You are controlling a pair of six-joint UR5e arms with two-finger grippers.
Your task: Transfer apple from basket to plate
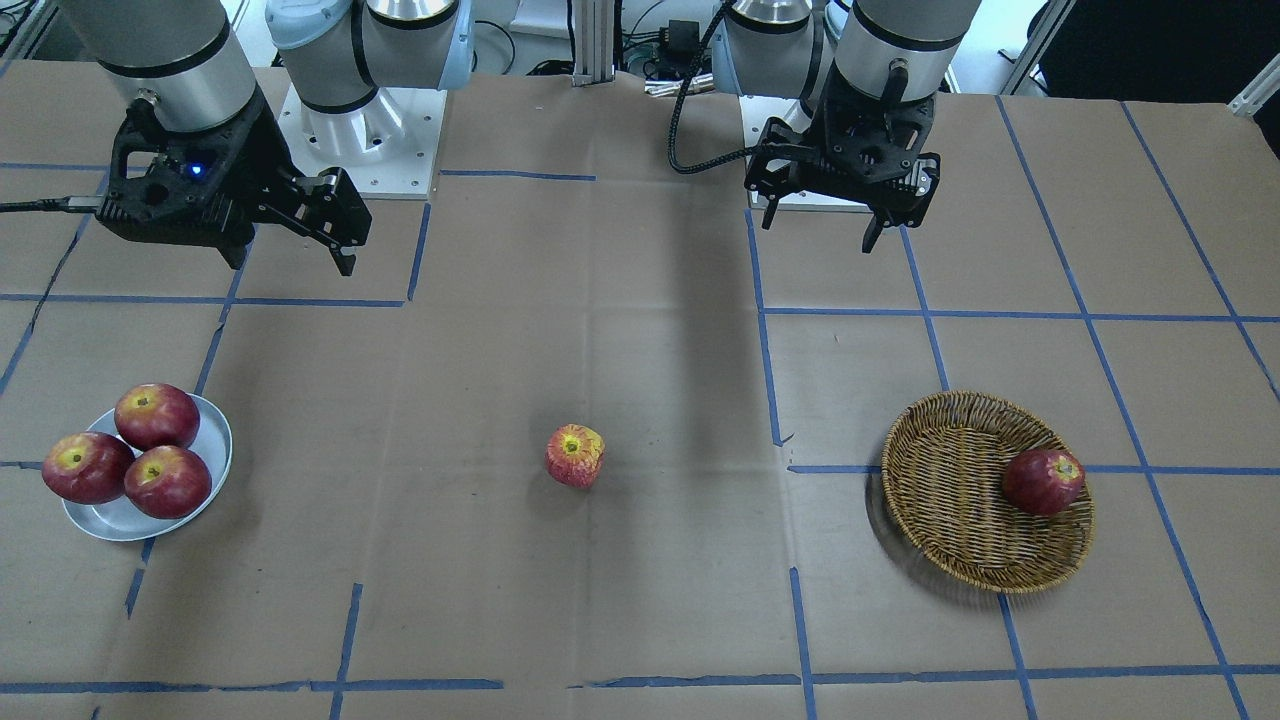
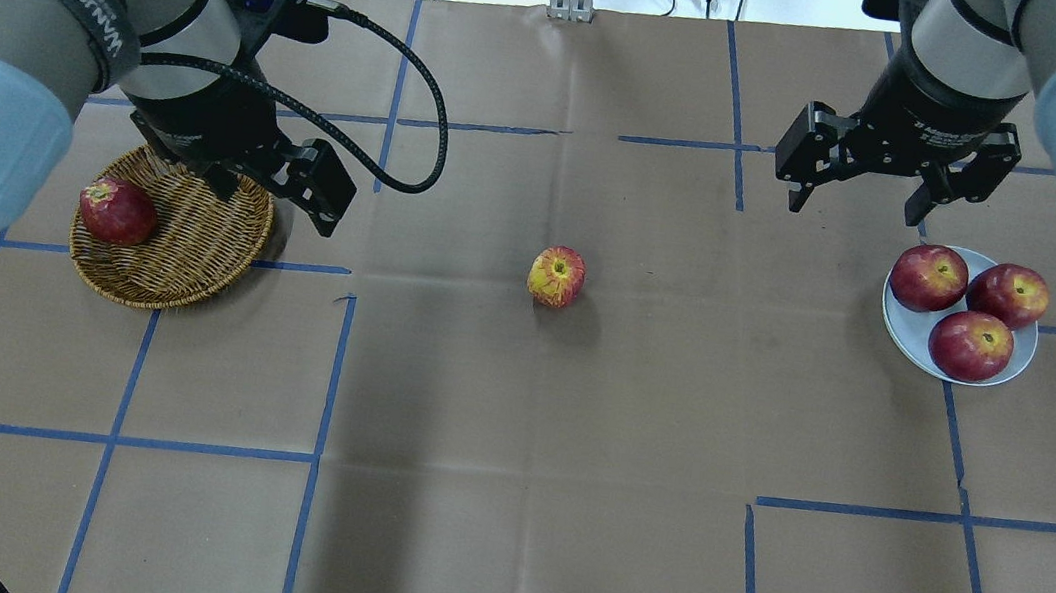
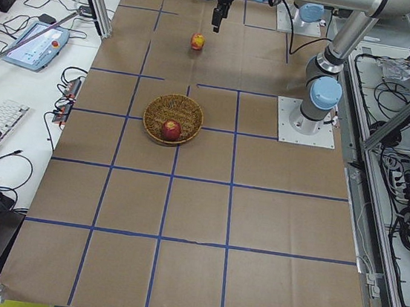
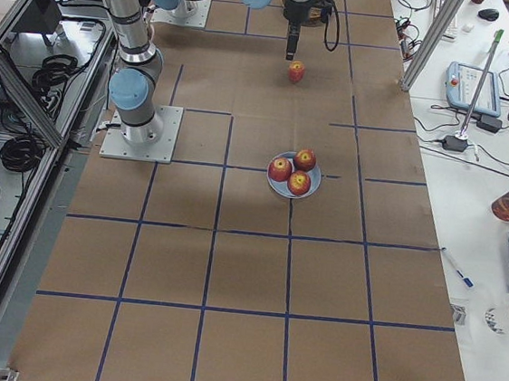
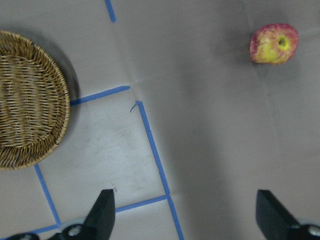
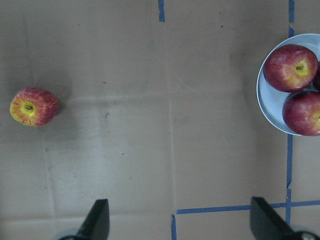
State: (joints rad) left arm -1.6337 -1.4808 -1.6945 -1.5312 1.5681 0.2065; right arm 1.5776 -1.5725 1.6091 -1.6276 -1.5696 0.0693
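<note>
Next, my right gripper grips the streaky apple [image 1: 575, 455] by its rounded sides to add it to the apples on the plate.
The streaky pinkish-red apple [image 1: 575, 455] with a yellow top lies alone on the table's middle, outside both containers; it also shows in the overhead view [image 2: 557, 276] and in both wrist views [image 5: 274, 43] [image 6: 33, 106]. The wicker basket [image 1: 950, 480] [image 2: 192, 240] holds one dark red apple [image 1: 1043, 481]. The silvery plate [image 1: 110, 515] [image 2: 907, 328] holds three dark red apples. My left gripper [image 2: 273, 200] [image 5: 185, 215] hangs open and empty beside the basket's rim. My right gripper [image 2: 856, 211] [image 6: 180, 220] hangs open and empty just beyond the plate.
The table is covered in brown paper with a grid of blue tape lines. The arm bases [image 1: 360, 120] stand at the robot's edge of the table. A black cable [image 2: 405, 150] loops from the left wrist over the table.
</note>
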